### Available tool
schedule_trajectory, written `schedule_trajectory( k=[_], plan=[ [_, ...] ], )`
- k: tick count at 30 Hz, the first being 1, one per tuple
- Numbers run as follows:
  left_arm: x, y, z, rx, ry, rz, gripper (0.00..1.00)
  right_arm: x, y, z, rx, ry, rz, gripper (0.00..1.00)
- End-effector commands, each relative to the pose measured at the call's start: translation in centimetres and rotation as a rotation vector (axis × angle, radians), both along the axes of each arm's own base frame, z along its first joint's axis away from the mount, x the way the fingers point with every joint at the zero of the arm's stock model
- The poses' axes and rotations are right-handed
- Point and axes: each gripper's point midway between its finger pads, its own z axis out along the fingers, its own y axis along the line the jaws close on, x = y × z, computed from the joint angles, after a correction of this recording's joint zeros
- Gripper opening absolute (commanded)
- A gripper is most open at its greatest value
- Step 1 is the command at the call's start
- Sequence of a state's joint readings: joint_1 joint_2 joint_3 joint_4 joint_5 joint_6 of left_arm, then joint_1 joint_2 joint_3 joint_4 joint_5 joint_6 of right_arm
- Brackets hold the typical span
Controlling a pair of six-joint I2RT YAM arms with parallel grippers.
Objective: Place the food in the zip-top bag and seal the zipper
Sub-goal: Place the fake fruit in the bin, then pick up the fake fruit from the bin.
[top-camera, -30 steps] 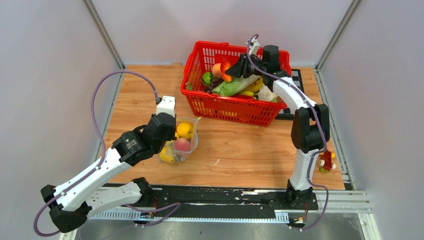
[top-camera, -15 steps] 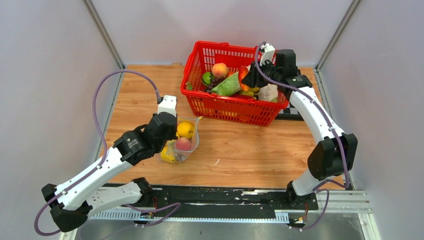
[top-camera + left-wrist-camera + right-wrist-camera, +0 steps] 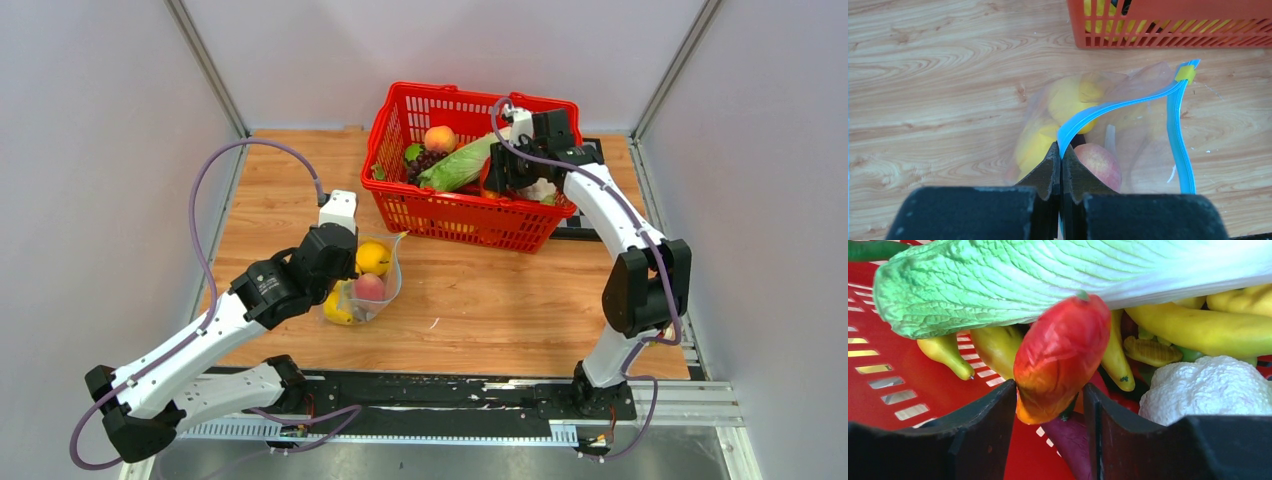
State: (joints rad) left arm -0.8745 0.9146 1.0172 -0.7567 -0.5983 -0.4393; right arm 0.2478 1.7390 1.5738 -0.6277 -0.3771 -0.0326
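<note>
The robot's right gripper will next grab the red-orange piece (image 3: 1063, 352) by its orange end (image 3: 1044, 398), so that the piece's red stem end goes first into the bag's wide opening.
The zip-top bag (image 3: 378, 283) stands on the wooden table with its mouth gaping. Inside it lie a yellow round fruit (image 3: 372, 257), a pinkish peach (image 3: 1100, 162) and more yellow food (image 3: 335, 310). My left gripper (image 3: 1061, 150) is shut on the teal zipper (image 3: 1118, 102) at the bag's near edge and holds it up. My right gripper (image 3: 1050, 395) is low inside the red basket (image 3: 440, 215). A red-orange pepper-like piece (image 3: 1063, 352) sits between its fingers, touching the left one with a gap at the right one, so the gripper is open.
The basket at the back holds a long green-white cabbage (image 3: 1048, 275), a white cauliflower (image 3: 1208, 387), bananas (image 3: 1198, 327), a purple piece (image 3: 1073, 440) and a peach (image 3: 438, 138). The basket wall stands between my right gripper and the bag.
My right gripper carried the red-orange piece across the basket, then sank among the produce, and its fingers have spread wider. The cabbage has shifted. The left arm barely moved.
</note>
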Motion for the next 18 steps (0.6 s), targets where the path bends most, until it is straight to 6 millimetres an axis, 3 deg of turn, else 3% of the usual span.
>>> schedule_trajectory(
  k=[1,12,14,18],
  plan=[
    [0.6,-0.5,1.1,-0.035,-0.038,0.001,0.0,0.3,-0.3,-0.2,-0.013,0.004,-0.016,0.53],
    [0.5,-0.7,1.1,-0.045,-0.032,-0.009,0.0,0.6,0.4,1.4,0.06,-0.051,-0.033,0.61],
    [0.5,-0.8,1.2,-0.052,-0.032,-0.013,0.0,1.0,0.5,1.4,0.083,-0.045,-0.066,0.55],
    [0.4,-1.0,1.4,-0.059,-0.032,-0.021,0.0,1.0,1.5,1.8,0.166,-0.043,-0.081,0.32]
  ],
)
